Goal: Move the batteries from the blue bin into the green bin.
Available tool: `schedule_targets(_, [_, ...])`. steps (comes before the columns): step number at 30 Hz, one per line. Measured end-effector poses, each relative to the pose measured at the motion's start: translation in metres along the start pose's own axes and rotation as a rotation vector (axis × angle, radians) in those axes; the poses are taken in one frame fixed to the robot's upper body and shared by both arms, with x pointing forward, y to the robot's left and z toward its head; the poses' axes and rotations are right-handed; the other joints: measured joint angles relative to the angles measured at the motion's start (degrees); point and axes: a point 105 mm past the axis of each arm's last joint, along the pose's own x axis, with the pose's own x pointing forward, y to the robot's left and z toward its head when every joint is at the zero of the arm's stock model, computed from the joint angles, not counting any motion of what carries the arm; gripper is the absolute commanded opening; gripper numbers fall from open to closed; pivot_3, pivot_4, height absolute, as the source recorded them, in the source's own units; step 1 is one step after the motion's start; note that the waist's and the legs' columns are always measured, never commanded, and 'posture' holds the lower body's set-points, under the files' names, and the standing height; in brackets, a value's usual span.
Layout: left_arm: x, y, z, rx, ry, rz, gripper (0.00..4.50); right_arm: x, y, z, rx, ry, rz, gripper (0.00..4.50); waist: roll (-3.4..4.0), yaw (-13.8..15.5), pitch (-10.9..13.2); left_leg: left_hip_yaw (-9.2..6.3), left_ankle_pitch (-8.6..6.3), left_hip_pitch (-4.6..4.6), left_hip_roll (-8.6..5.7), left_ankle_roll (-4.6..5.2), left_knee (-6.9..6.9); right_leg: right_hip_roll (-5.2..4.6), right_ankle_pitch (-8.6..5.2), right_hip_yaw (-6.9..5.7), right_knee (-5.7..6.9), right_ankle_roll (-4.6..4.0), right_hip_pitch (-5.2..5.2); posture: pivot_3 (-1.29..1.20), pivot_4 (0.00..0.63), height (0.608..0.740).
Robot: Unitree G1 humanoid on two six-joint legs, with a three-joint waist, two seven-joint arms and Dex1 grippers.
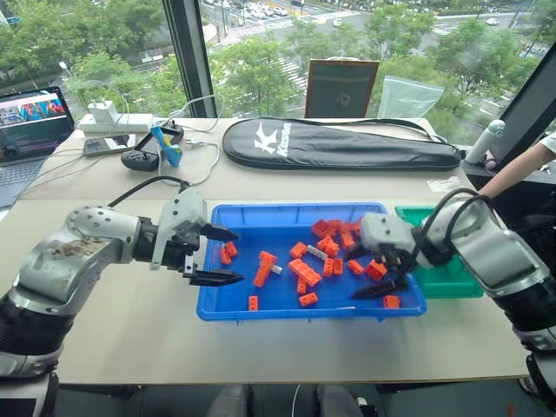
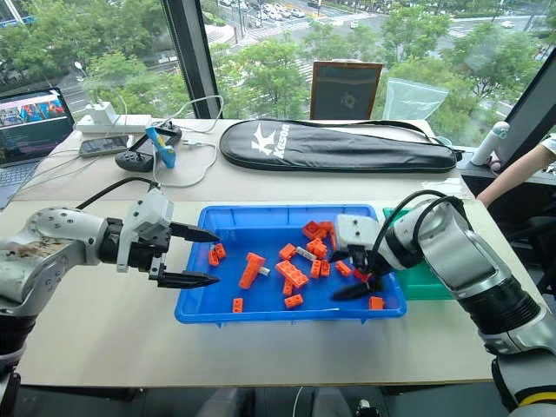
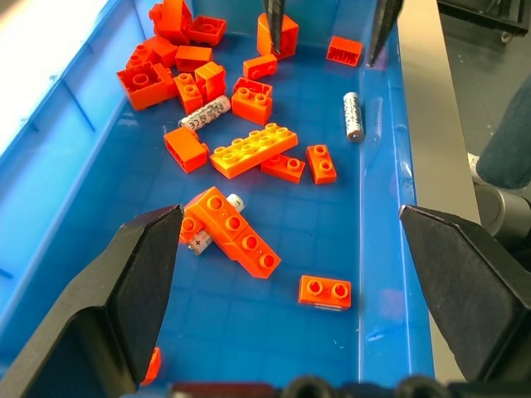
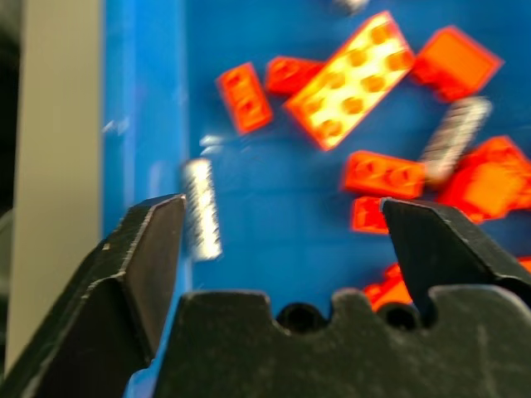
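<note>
My fingers stop above the lone battery (image 4: 202,207), so it is too early to close. My right gripper first lowers to the battery, then closes on it.
The blue bin (image 1: 228,261) lies on the table between my arms, strewn with orange bricks (image 1: 305,272). Among the bricks lie silvery batteries: one (image 3: 205,112) beside the brick pile, one (image 3: 354,116) alone near the bin's front wall, and one (image 3: 235,201) partly under a long brick. My left gripper (image 1: 236,255) hovers open over the bin's left end, holding nothing. Over the bin's right end, my right gripper (image 1: 380,276) stands open and empty above the lone battery (image 4: 202,207). The green bin (image 1: 453,278) sits just right of the blue one, partly hidden by my right arm.
A black racket bag (image 1: 339,143) lies across the back of the table. A laptop (image 1: 30,126), a power strip and cables occupy the back left. A person's arm (image 1: 521,169) and a white bottle (image 1: 484,142) are at the right edge.
</note>
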Motion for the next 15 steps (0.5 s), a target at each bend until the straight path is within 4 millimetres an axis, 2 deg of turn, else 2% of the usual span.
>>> schedule_targets(8, [0.001, -0.007, -0.008, -0.026, 0.012, -0.009, 4.5, 0.012, -0.005, -0.014, -0.021, 0.046, 0.09, 4.24, 0.0, -0.05, 0.0, -0.02, 0.0, -0.01, 0.0, 0.0, 0.0, 0.0, 0.0, 0.0, 0.0, 0.0, -0.02, 0.0, 0.15, 0.74])
schedule_targets(15, [-0.003, -0.01, -0.008, -0.026, 0.018, 0.023, 4.5, 0.029, -0.005, -0.01, -0.051, 0.047, 0.155, 4.24, 0.0, -0.07, 0.0, -0.02, 0.0, -0.01, 0.0, -0.01, -0.01, 0.0, 0.0, 0.0, 0.01, 0.0, -0.02, 0.0, 0.15, 0.74])
